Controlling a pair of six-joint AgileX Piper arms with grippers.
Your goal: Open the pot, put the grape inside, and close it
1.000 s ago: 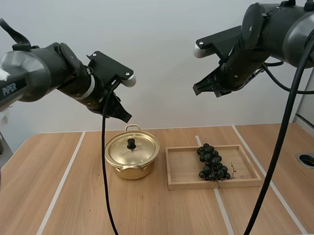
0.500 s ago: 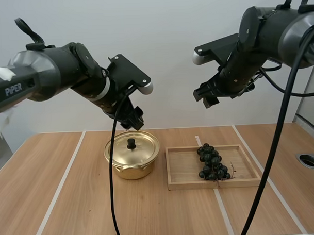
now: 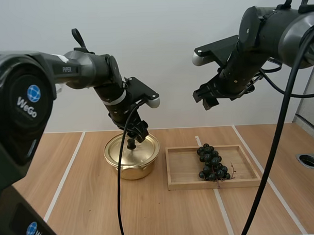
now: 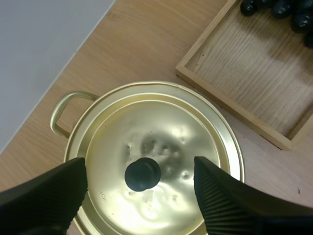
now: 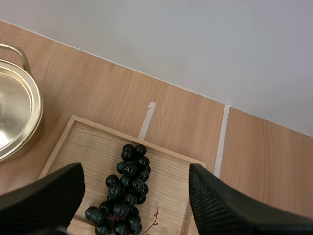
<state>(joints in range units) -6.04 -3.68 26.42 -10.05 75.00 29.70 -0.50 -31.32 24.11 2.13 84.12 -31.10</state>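
The lid is far wider than my open fingers, so my left gripper should grab it next by the narrow black knob [image 3: 131, 143].
A gold pot [image 3: 129, 169] stands left of centre on the table, its lid [image 3: 122, 151] on, with a black knob [image 3: 131, 144]. My left gripper [image 3: 137, 133] hangs just above that knob. In the left wrist view its fingers [image 4: 54, 196] stand wide apart, open, on either side of the knob [image 4: 142, 174] on the lid [image 4: 166, 127]. A bunch of dark grapes [image 3: 213, 165] lies in the wooden tray [image 3: 182, 168] right of the pot. My right gripper [image 3: 207, 97] is high above the tray, open, and the grapes [image 5: 124, 191] lie far below between its fingers [image 5: 220, 200].
The tray [image 4: 254, 73] sits close to the pot's right side. A round hole [image 3: 309, 160] is set in the table at the far right. White tape lines run across the wood. Bare table lies in front of the pot and tray.
My left gripper has come down and rightward from high over the table to just above the lid knob. The right arm shifted slightly, then held still.
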